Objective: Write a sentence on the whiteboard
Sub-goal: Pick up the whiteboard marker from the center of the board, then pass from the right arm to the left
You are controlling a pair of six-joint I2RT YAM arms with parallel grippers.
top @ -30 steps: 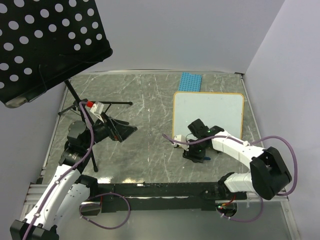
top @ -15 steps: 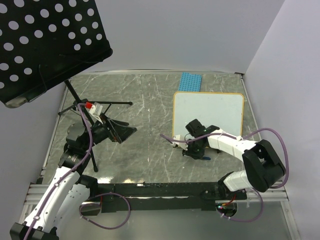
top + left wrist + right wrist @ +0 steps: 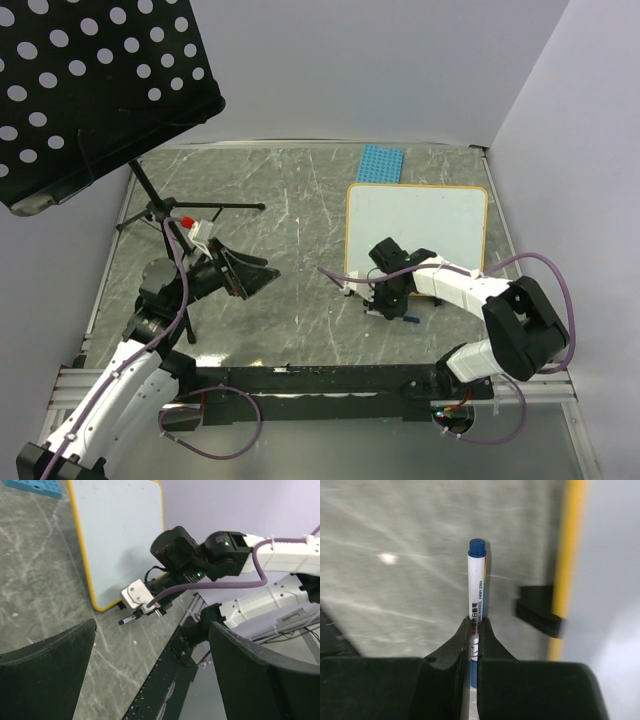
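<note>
I should next grab the marker's blue cap (image 3: 122, 622) with my left gripper and leave the body of the marker to my right gripper. That is to uncap the marker for writing.
The whiteboard (image 3: 420, 225) lies flat at the right of the table, white with a yellow rim (image 3: 567, 555). No sentence is in view; the board's face is bare. A white marker with a blue cap (image 3: 477, 590) is held in my right gripper just off the board's near left corner. My right gripper (image 3: 475, 630) is shut on the marker's barrel, low over the table (image 3: 392, 303). The marker (image 3: 129, 619) also shows in the left wrist view, under the right gripper. My left gripper (image 3: 245, 275) hovers open over the table's left half, holding nothing.
A black perforated music stand (image 3: 90, 80) overhangs the far left, its tripod legs (image 3: 150, 210) on the table. A blue studded plate (image 3: 381, 163) lies beyond the board. A black clip foot (image 3: 540, 612) sits on the board's rim. A black rail (image 3: 320, 378) runs along the near edge.
My right gripper has closed onto the marker and shifted slightly left. My left arm has moved a little nearer and to the right, still open.
</note>
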